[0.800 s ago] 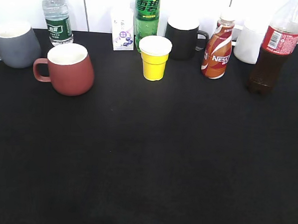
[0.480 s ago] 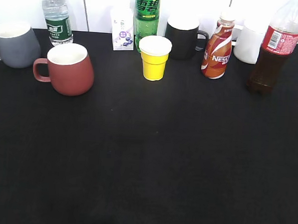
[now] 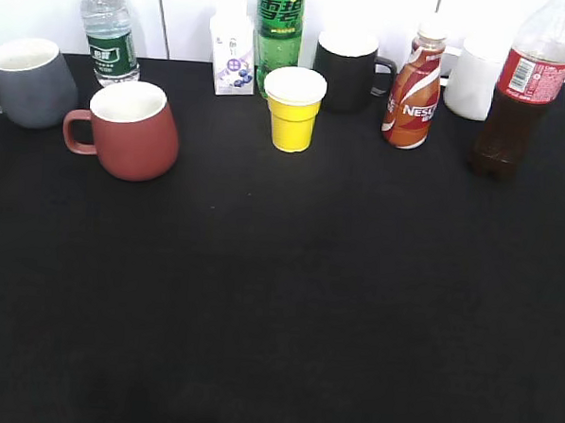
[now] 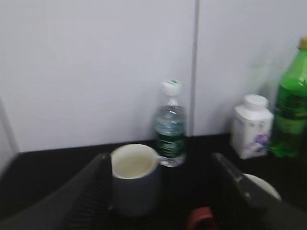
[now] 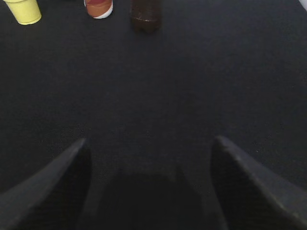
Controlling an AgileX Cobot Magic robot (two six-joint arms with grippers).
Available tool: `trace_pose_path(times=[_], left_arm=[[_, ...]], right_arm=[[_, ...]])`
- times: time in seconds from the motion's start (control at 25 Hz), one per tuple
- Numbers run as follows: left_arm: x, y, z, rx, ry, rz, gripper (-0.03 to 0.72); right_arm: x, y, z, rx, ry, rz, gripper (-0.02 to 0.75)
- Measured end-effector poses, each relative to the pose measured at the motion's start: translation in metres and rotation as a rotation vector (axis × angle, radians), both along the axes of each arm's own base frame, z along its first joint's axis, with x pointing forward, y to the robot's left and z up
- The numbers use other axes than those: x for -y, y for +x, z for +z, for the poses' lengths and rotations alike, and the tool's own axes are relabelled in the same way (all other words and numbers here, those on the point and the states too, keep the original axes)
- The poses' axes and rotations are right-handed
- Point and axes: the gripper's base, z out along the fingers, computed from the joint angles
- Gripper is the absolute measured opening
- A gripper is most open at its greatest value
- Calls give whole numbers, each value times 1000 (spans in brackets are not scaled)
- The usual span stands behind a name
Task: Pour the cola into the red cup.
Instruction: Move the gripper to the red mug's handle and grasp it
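Observation:
The red cup's round body (image 3: 138, 147) bulges too wide for the gripper's fingers, so the robot's left gripper will grab the red cup next by its narrow looped handle (image 3: 71, 132).
The cola bottle (image 3: 519, 96), tall and clear with dark liquid and a red label, stands at the back right; its base shows at the top of the right wrist view (image 5: 145, 17). The red cup (image 3: 130, 131) stands upright at the left with its handle to the left; a sliver of it shows at the bottom of the left wrist view (image 4: 201, 221). My left gripper (image 4: 160, 191) is open, with the grey mug (image 4: 134, 178) between its fingers' line of sight. My right gripper (image 5: 148, 158) is open over bare cloth. Neither gripper shows in the exterior view.
On the black cloth (image 3: 288, 288) stand a grey mug (image 3: 29, 82), a water bottle (image 3: 109, 34), a white carton (image 3: 232, 55), a green soda bottle (image 3: 279, 31), a yellow cup (image 3: 294, 108), a black mug (image 3: 347, 71), a Nescafe bottle (image 3: 413, 88) and a white container (image 3: 474, 79).

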Motion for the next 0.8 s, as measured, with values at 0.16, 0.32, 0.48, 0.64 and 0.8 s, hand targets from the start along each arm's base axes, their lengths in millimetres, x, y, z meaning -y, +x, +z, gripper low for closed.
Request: trace_pose_path(times=[0.16,0.32,0.48,0.64,0.8], left_arm=[[31,50,-57,-133,-51,-61,459],[34,69,-116,-202,-30,-34,447],[36,82,-163,-278,2,-21,444],[37,91,-179,-162,3,-8,445],[34,98,-189,-134,7,7,445]], right_arm=[[0,0,0,0,0,0,585],[0,0,0,0,0,0,585],[0,0,0,0,0,0,585],[0,0,0,0,0,0,585],[0,0,0,0,0,0,585]])
